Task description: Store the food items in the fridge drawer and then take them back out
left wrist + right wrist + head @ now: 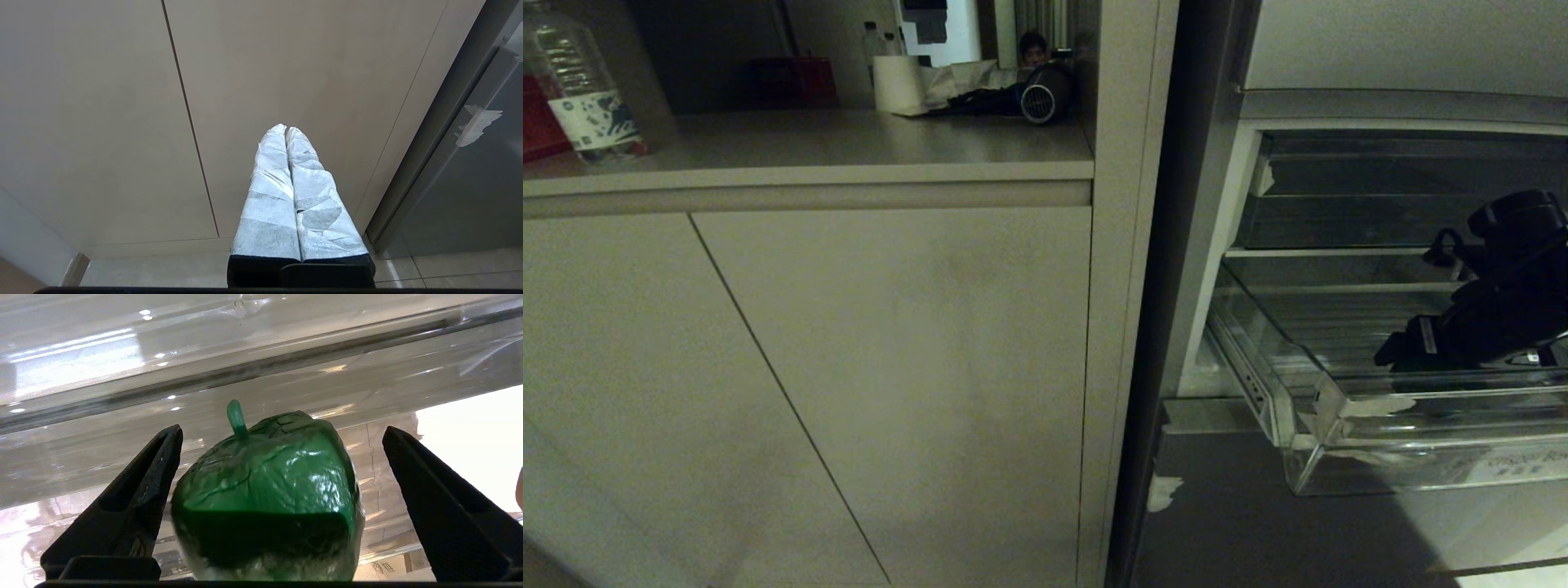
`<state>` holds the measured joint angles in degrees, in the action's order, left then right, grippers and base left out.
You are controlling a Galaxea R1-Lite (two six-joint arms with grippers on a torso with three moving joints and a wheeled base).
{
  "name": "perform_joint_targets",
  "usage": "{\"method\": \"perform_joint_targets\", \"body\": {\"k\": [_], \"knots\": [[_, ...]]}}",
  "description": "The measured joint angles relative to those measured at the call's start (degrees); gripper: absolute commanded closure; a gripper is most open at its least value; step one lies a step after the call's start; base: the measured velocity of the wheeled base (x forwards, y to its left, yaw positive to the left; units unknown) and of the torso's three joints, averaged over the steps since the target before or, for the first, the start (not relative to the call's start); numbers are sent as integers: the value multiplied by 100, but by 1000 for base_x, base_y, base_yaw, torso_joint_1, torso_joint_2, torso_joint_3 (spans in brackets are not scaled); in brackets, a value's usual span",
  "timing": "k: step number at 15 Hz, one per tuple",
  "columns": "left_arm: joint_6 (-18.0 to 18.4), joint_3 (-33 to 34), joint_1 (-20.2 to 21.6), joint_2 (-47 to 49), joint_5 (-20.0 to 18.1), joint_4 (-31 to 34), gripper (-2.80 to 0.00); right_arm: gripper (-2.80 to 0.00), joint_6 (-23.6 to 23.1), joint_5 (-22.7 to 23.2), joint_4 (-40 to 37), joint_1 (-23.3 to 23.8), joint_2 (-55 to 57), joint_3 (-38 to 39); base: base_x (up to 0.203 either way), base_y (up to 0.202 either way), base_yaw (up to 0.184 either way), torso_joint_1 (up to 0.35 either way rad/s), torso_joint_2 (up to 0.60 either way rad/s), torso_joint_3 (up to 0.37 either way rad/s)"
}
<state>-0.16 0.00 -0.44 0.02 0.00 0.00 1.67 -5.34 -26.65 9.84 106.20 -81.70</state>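
I should close my right gripper on the green food item now, because both fingers reach down past the item's sides in the right wrist view.
A glossy green food item with a short stem (pixel 269 477), shaped like a bell pepper, lies on the floor of the clear fridge drawer (pixel 261 355). My right gripper (pixel 282 429) is open and straddles it; one black finger (pixel 139 490) is close beside it and the other (pixel 433 506) stands well apart. In the head view the drawer (pixel 1339 408) is pulled out of the grey fridge, my right gripper (pixel 1401 347) reaches down into it, and the arm hides the food item. My left gripper (pixel 286 128) is shut and empty, parked facing the cabinet doors.
Beige cabinet doors (pixel 890 367) fill the left, under a counter (pixel 849 139) holding a water bottle (pixel 584 90), a paper roll (pixel 897 83) and a hair dryer (pixel 1041 96). A person (pixel 1033 49) is at the back. A clear shelf (pixel 1339 251) sits above the drawer.
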Motion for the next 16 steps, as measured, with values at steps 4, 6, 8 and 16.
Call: {"method": "perform_joint_targets", "body": {"k": [4, 6, 8, 16], "knots": [[0, 0, 0, 0, 0, 0, 0, -280, -11, 2, 2, 0, 75, 0, 0, 0, 0, 0, 0, 0], [0, 0, 0, 0, 0, 0, 0, 0, -11, 0, 0, 0, 106, 9, 0, 0, 0, 0, 0, 0], [0, 0, 0, 0, 0, 0, 0, 0, -5, 2, 0, 0, 124, 9, 0, 0, 0, 0, 0, 0], [0, 0, 0, 0, 0, 0, 0, 0, 28, 24, 5, 22, -199, 1, 0, 0, 0, 0, 0, 0]]}}
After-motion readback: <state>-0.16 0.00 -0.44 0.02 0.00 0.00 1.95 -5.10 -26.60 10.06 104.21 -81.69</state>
